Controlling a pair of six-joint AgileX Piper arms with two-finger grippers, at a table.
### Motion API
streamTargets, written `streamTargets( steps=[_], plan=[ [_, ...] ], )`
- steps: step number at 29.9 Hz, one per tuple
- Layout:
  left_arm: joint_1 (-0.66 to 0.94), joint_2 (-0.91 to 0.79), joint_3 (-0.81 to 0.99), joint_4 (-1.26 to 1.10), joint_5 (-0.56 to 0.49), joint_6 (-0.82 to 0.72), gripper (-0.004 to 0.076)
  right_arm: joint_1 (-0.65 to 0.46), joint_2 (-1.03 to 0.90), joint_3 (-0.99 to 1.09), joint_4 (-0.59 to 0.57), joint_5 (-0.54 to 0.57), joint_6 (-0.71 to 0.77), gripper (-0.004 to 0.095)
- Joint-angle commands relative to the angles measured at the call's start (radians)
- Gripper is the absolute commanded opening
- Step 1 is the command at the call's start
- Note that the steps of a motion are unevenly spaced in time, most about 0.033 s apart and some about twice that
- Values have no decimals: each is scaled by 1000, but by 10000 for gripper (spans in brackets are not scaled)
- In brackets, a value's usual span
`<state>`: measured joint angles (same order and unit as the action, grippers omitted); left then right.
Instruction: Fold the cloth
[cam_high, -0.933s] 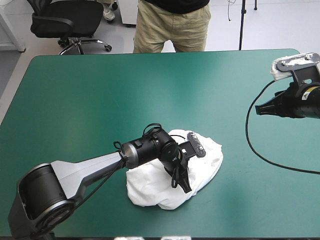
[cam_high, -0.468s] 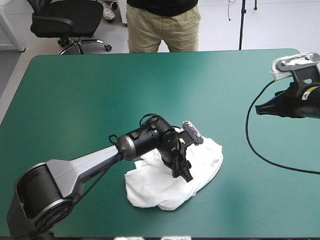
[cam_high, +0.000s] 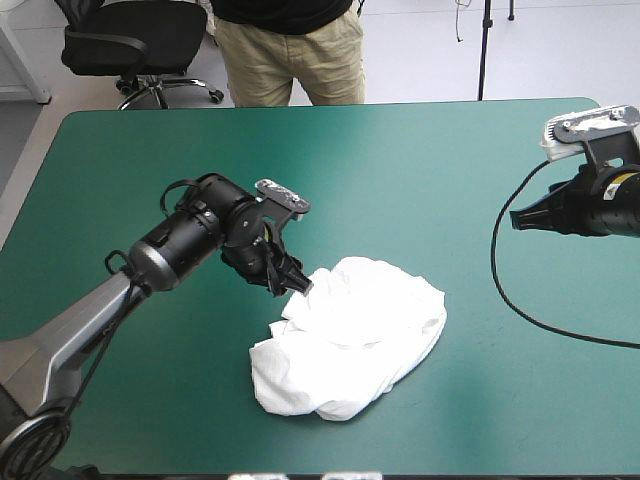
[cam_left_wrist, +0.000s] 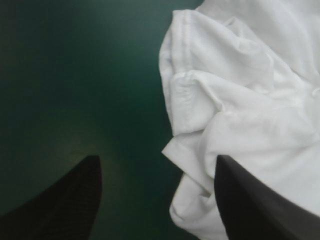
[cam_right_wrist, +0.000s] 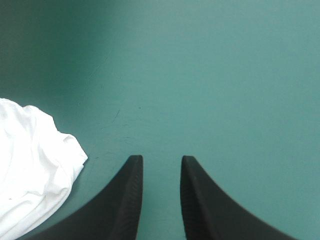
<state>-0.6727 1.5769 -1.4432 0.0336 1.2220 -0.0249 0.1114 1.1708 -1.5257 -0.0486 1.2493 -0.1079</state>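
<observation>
My left gripper pinches the T-shirt's bunched fold (cam_high: 300, 302) (cam_left_wrist: 192, 197) at the heap's edge next, since the fold stands up there while the rest lies slack.
The white T-shirt (cam_high: 350, 335) lies as a crumpled heap on the teal-green cover, a little right of the middle and toward the front. My left gripper (cam_high: 287, 281) hovers at the heap's far left edge, its black fingers open with nothing between them. In the left wrist view the T-shirt (cam_left_wrist: 240, 100) fills the side by one finger, a hemmed fold ahead of the left gripper (cam_left_wrist: 157, 172). My right gripper (cam_high: 520, 217) stays near the table's right edge, well away from the heap. Its fingers are slightly open over bare cover, right gripper (cam_right_wrist: 161, 167), with the T-shirt (cam_right_wrist: 30, 160) off to one side.
The teal-green cover (cam_high: 400, 170) shows all round the heap. The table's front edge (cam_high: 450, 470) runs close to the heap's near side, and the right edge (cam_high: 625, 150) lies just by the right arm.
Earlier the left gripper was down on the middle of the heap. It has opened, let go of the T-shirt and drawn back to the left and farther away. The right arm has not moved.
</observation>
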Motion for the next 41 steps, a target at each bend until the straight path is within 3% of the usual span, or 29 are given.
streamTargets(
  steps=[1,13,23,34,37,40,41],
  plan=[
    [15,-94,29,4,50,-34,467,-9,-19,-30,-1,-2,1,252],
    [15,-260,421,-79,-148,-148,467,-9,-19,-30,6,-2,1,252],
    [15,-191,509,-110,-301,-137,403,-9,-19,-30,33,-2,1,252],
    [14,-21,523,-161,-335,-83,379,-9,-19,-30,33,-2,1,252],
    [14,2,523,-214,-338,-36,265,-9,-17,-30,42,-2,1,252],
    [14,9,523,-237,-352,-22,11,-9,-13,-30,94,-2,-4,253],
    [14,9,523,-237,-357,-22,-12,-9,-9,-30,124,-2,-13,253]
  ],
)
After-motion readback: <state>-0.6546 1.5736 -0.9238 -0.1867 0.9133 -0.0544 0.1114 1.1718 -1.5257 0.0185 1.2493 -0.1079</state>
